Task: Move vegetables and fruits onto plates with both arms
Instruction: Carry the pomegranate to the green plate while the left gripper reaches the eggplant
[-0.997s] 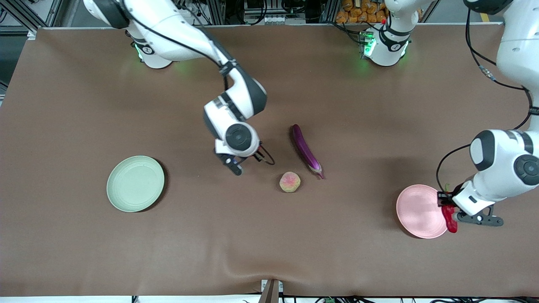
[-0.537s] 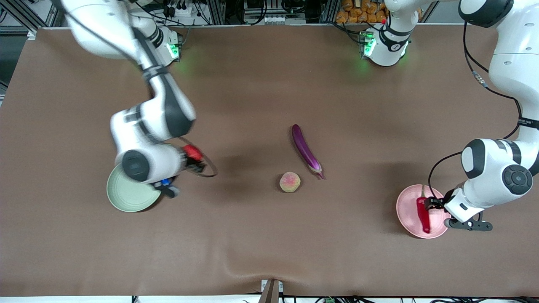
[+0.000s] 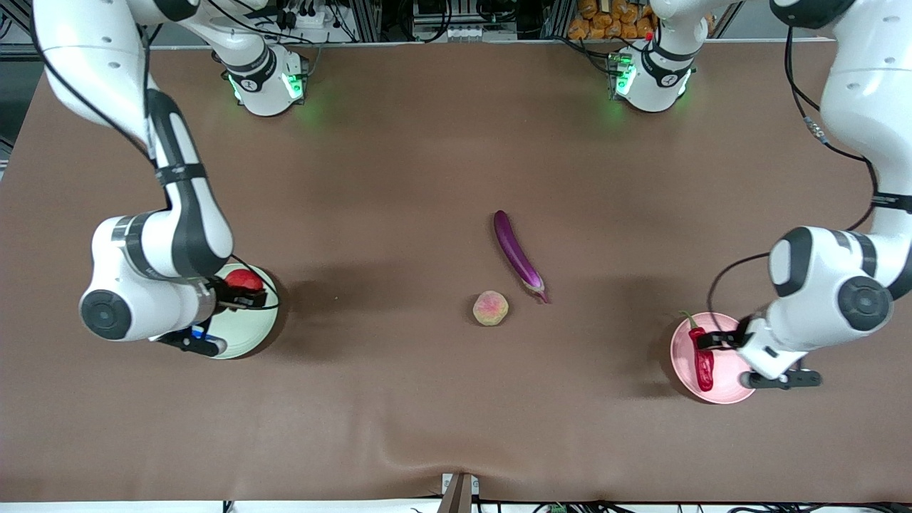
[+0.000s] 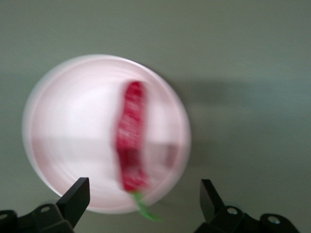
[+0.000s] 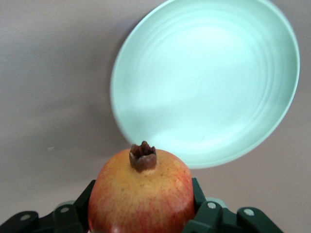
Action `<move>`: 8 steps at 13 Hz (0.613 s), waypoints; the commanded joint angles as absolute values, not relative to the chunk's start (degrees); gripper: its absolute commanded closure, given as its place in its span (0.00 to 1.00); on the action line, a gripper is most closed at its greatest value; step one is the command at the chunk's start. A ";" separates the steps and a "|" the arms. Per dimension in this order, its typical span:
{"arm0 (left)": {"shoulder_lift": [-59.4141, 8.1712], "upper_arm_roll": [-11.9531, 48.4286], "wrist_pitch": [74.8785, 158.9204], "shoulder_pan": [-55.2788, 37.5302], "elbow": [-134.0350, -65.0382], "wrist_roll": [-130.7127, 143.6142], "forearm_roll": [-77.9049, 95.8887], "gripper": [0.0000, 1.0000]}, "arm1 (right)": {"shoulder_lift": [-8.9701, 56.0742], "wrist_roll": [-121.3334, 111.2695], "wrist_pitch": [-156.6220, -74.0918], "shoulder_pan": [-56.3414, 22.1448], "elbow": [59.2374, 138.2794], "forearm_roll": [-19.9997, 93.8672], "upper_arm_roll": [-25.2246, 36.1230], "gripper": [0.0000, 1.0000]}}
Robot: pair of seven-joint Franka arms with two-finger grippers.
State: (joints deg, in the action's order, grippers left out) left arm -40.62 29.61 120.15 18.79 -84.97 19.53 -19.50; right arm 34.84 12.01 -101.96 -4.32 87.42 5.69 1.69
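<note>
The left gripper will next pick up the eggplant by its smooth purple body (image 3: 516, 251) and then move it to the pink plate (image 3: 728, 389).
My right gripper (image 3: 244, 296) is shut on the round red pomegranate (image 3: 242, 278) and holds it over the rim of the pale green plate (image 3: 249, 336). In the right wrist view the pomegranate (image 5: 142, 194) fills the jaws, with the green plate (image 5: 209, 97) below. My left gripper (image 3: 717, 341) is open over the pale pink plate (image 3: 728, 389). The red chili pepper (image 3: 703, 358) lies on that plate, as the left wrist view (image 4: 130, 141) shows between my wide-open fingers (image 4: 77, 194). The purple eggplant (image 3: 516, 255) and the peach (image 3: 491, 308) lie mid-table.
The brown table cover (image 3: 456, 399) has a raised wrinkle near its edge closest to the front camera. The two arm bases (image 3: 260, 82) stand along the table's robot edge. The peach lies nearer to the front camera than the eggplant, close to its stem end.
My right arm swung from mid-table to the green plate, carrying the pomegranate. My left gripper moved over the pink plate and let go of the chili, which now lies on it.
</note>
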 commanded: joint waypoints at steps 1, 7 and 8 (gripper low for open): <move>-37.62 34.87 118.13 18.46 -89.37 30.46 -18.54 0.00 | 32.61 0.56 -107.90 2.97 95.08 5.80 0.09 1.00; -35.51 38.23 118.30 7.58 -95.79 54.72 -20.04 0.08 | 33.48 -2.90 -119.44 4.49 101.60 7.82 -0.09 0.73; -35.51 38.23 118.82 6.17 -96.32 57.28 -20.13 0.15 | 33.57 -2.81 -119.44 4.74 101.60 7.91 -0.09 0.01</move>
